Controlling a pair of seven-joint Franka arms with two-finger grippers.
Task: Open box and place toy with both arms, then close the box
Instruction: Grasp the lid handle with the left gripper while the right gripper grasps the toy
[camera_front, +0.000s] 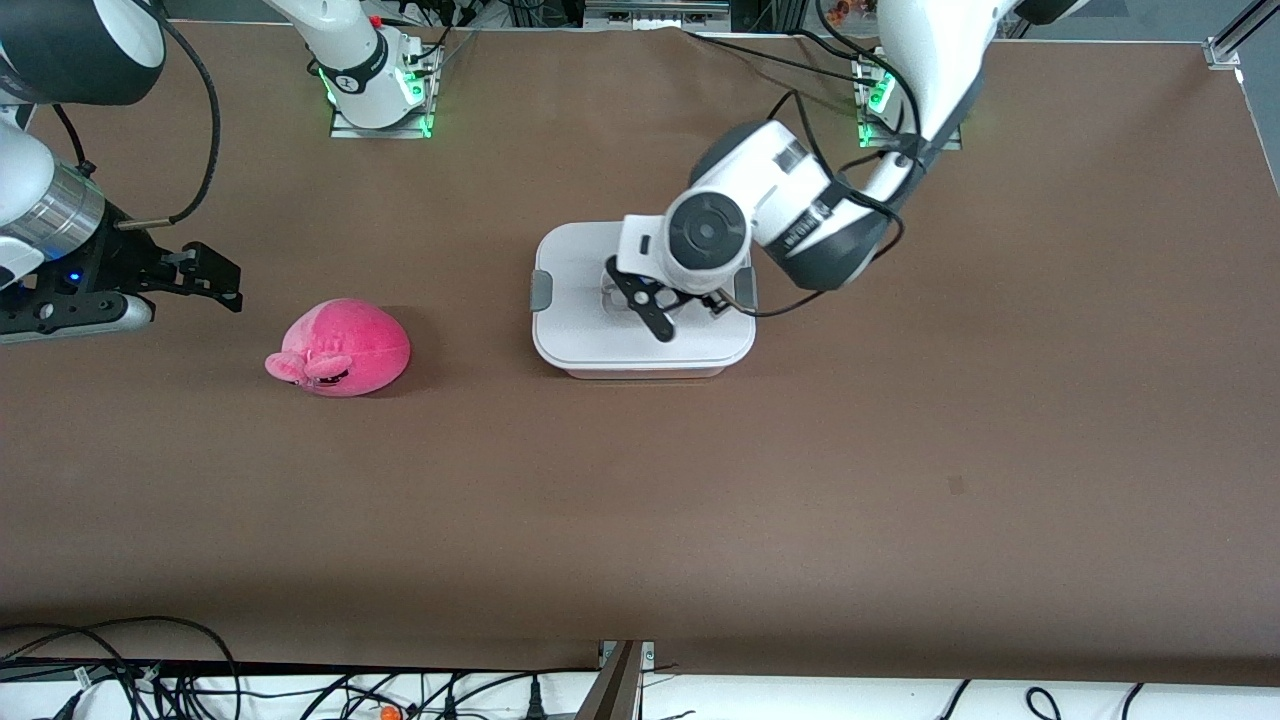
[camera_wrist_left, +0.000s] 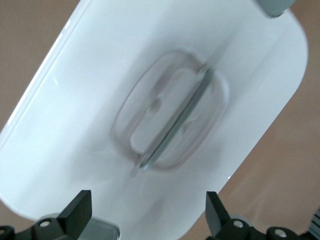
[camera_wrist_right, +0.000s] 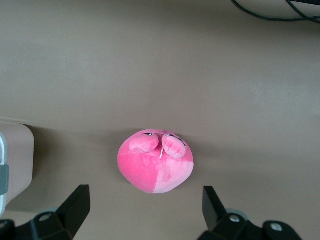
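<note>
The box needs to open for the pink toy (camera_front: 340, 347), so the robot's left gripper will grab the white lid by its recessed handle (camera_front: 618, 292) next.
The box (camera_front: 600, 345) stands mid-table with its white lid (camera_front: 580, 320) shut and grey clips on both ends. My left gripper (camera_front: 685, 315) is open just above the lid. In the left wrist view the recessed handle (camera_wrist_left: 170, 115) lies ahead of the open left gripper (camera_wrist_left: 147, 212), with a grey clip (camera_wrist_left: 274, 6) past it. The pink toy (camera_front: 340, 347) lies on the table toward the right arm's end. My right gripper (camera_front: 225, 280) is open and empty beside it. The right wrist view shows the toy (camera_wrist_right: 156, 162) ahead of the open right gripper (camera_wrist_right: 144, 205).
The brown table (camera_front: 700, 520) is bare in front of the box and toy. The box's pink side (camera_wrist_right: 15, 160) shows at the edge of the right wrist view. Cables (camera_front: 200, 680) hang along the table's near edge. The arm bases (camera_front: 375, 90) stand at the back.
</note>
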